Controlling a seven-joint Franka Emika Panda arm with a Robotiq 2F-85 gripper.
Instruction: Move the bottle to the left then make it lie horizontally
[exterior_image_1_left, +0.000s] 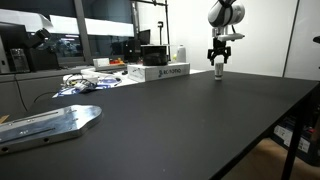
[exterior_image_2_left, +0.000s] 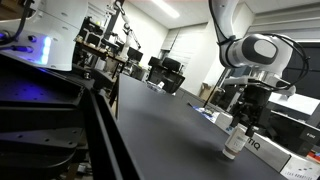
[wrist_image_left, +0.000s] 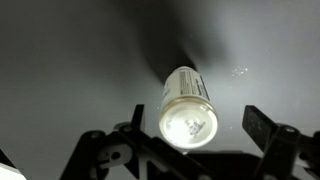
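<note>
My gripper closes on the bottle now, since the bottle's round top (wrist_image_left: 188, 123) lies in the gap and my gripper's fingertips are level with the bottle's sides.
The bottle (wrist_image_left: 188, 112) is a small silvery-white cylinder standing upside down on the black table; the wrist view looks down on its round base. It also shows in both exterior views (exterior_image_1_left: 219, 70) (exterior_image_2_left: 234, 143), near the table's far side. My gripper (wrist_image_left: 197, 120) hangs straight above it with its fingers spread on either side of the bottle's top. A gap shows between the right finger and the bottle. In both exterior views the gripper (exterior_image_1_left: 220, 57) (exterior_image_2_left: 244, 122) sits just over the bottle's top, open.
A white box (exterior_image_1_left: 160, 72) (exterior_image_2_left: 268, 150) lies close beside the bottle. A taller white container with a rounded white top (exterior_image_1_left: 180, 53) stands behind the box. A flat metal plate (exterior_image_1_left: 50, 125) lies at the near corner. Cables and clutter (exterior_image_1_left: 85, 82) lie past it.
</note>
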